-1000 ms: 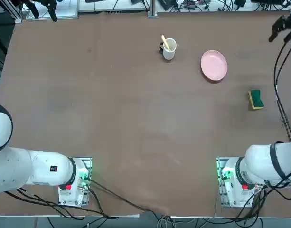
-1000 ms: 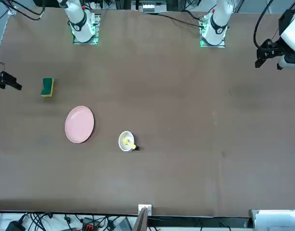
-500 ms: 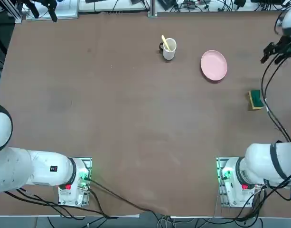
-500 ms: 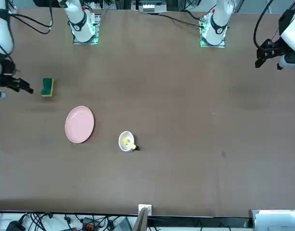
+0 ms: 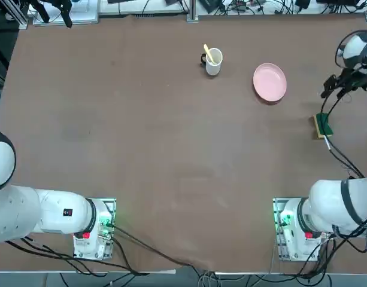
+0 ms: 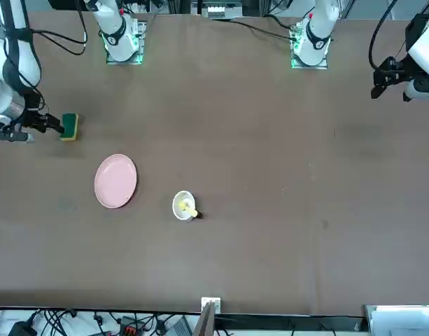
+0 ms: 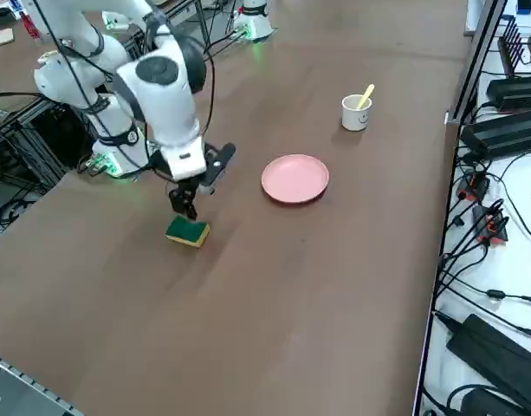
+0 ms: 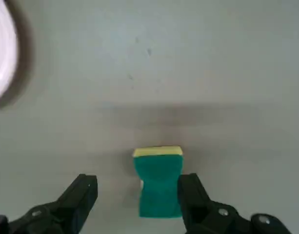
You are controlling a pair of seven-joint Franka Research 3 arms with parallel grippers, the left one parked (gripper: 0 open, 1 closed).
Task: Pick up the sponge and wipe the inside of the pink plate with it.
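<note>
My right gripper will go to the sponge and grab it by its narrow green middle (image 8: 160, 186). The sponge's yellow layer (image 8: 158, 151) will stay free to wipe the pink plate.
The sponge (image 5: 321, 125) lies flat near the table's right side, green top up, with its yellow layer showing at one end (image 8: 159, 185). My right gripper (image 7: 185, 206) hangs just above it, pointing down, and is open. In the wrist view the gripper (image 8: 138, 181) has its two fingers (image 8: 83, 192) spread wide, and the sponge sits on the table between them, closer to one finger. Nothing is held. The pink plate (image 5: 269, 82) rests empty on the table, left of and beyond the sponge; its edge shows in the wrist view (image 8: 0, 58).
A white mug (image 5: 213, 61) with a yellow utensil stands left of the plate, near the far edge. Cables and equipment line the table's far edge (image 7: 473, 139). The sponge lies close to the table's right edge (image 6: 4, 161).
The right arm has come down toward the sponge, and its gripper now hangs over it. Sponge, plate and mug have not moved.
</note>
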